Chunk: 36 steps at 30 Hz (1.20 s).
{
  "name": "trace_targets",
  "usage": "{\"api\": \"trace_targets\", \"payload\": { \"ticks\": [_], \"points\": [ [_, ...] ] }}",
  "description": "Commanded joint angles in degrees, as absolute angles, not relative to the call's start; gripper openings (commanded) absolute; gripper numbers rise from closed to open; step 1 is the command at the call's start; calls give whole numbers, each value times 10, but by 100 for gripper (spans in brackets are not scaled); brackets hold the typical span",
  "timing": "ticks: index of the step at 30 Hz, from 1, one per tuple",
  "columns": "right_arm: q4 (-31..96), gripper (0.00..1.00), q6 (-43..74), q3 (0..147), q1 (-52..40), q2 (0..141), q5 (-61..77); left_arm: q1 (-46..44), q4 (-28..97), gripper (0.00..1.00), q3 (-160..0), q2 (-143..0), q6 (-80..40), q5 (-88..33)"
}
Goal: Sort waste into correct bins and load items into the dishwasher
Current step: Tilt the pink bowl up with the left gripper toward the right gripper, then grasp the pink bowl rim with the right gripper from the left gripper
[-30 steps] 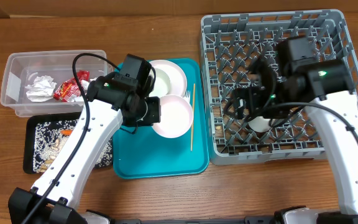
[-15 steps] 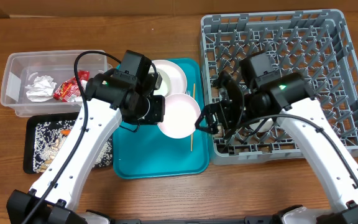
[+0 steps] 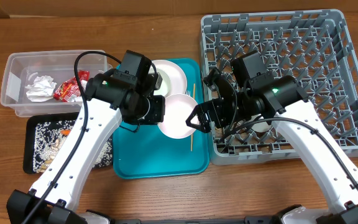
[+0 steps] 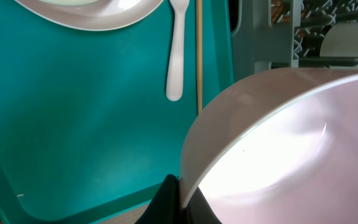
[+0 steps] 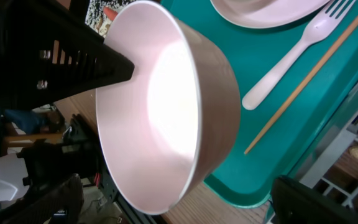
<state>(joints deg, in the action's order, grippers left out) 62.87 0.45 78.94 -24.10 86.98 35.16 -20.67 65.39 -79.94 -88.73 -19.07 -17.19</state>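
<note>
The right gripper grabs the pink bowl's rim opposite my left gripper next, to load the bowl tilted into the dish rack.
My left gripper is shut on the rim of a pink bowl and holds it tilted above the teal tray. The pinch on the bowl shows in the left wrist view. My right gripper is open at the bowl's right edge. In the right wrist view its fingers stand wide either side of the bowl. The pale plate, white fork and chopstick lie on the tray. The grey dish rack holds a white item.
The clear tub at the left holds white napkins and a red wrapper. The black tray in front of it holds pale crumbs and an orange bit. The wooden table surrounds everything.
My right arm has swung left out of the rack to the bowl's right edge. My left gripper has carried the bowl a little to the right.
</note>
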Motion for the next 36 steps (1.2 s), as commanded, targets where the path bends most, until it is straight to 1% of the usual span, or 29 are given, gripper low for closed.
{"api": "trace_targets", "payload": {
  "ticks": [1, 4, 9, 16, 18, 26, 27, 32, 36],
  "points": [
    [600, 99, 29, 764, -244, 868, 357, -210, 653, 4, -815, -872, -177, -181],
    [573, 99, 49, 743, -244, 868, 358, -210, 651, 4, -815, -872, -177, -180],
    [533, 94, 52, 720, -244, 868, 413, -210, 645, 4, -815, -872, -177, -180],
    [514, 92, 60, 719, -244, 868, 423, -210, 645, 4, -815, -872, -177, -181],
    [505, 89, 61, 719, -244, 868, 423, -210, 645, 4, -815, -872, -175, -181],
    [484, 88, 77, 719, -244, 868, 452, -210, 642, 4, -815, -872, -175, -180],
    [483, 86, 77, 719, -244, 868, 452, -210, 642, 4, -815, -872, -175, -180],
    [482, 84, 75, 719, -244, 868, 448, -210, 643, 5, -815, -872, -167, -180],
    [482, 79, 75, 719, -244, 868, 378, -210, 643, 5, -815, -872, -167, -180]
  ]
}}
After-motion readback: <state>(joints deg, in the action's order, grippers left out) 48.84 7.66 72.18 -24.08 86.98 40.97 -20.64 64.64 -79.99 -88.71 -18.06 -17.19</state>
